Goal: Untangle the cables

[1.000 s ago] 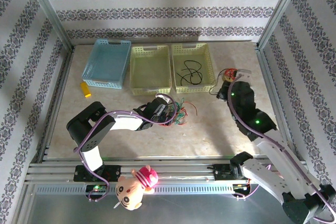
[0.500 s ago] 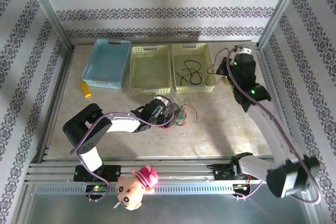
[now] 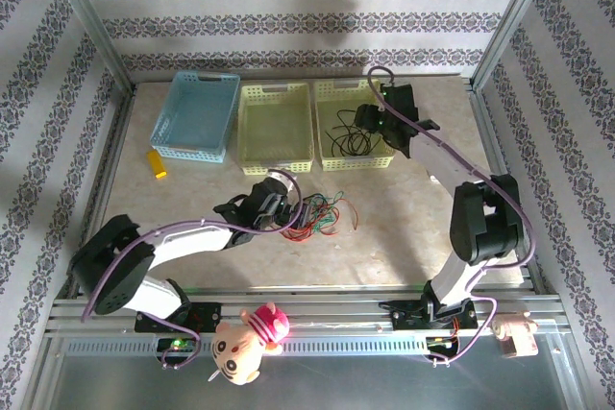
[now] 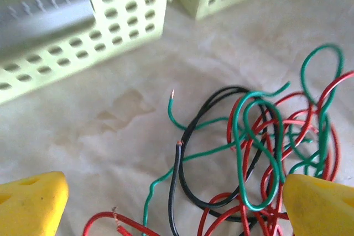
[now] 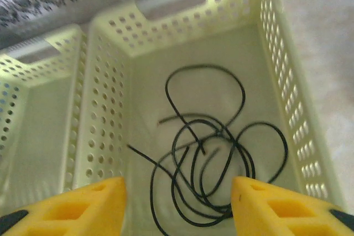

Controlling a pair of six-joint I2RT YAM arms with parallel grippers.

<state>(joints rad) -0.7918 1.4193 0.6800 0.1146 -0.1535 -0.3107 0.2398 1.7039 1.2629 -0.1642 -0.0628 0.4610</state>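
Observation:
Next, the left gripper grabs the black cable by its loose end (image 4: 178,151) to draw the black cable's length free of the tangle (image 4: 260,153).
A tangle of thin red, green and black cables (image 3: 322,216) lies on the table in front of the yellow baskets. In the left wrist view the tangle (image 4: 260,153) spreads between my yellow fingertips, a loose black end near the middle. My left gripper (image 3: 286,201) (image 4: 177,203) is open right at the tangle's left edge. Several black cables (image 3: 348,134) (image 5: 213,164) lie looped in the right yellow basket (image 3: 384,122) (image 5: 287,92). Above that basket's right side my right gripper (image 3: 370,122) (image 5: 178,205) hangs open, nothing between its fingers.
An empty yellow basket (image 3: 276,156) stands in the middle and a blue basket (image 3: 197,117) to its left. A small yellow block (image 3: 155,163) lies near the left edge. A pink plush toy (image 3: 252,330) sits on the front rail.
My right arm has swung from the right side of the table to the left and far, ending over the right yellow basket. My left gripper has shifted slightly at the tangle.

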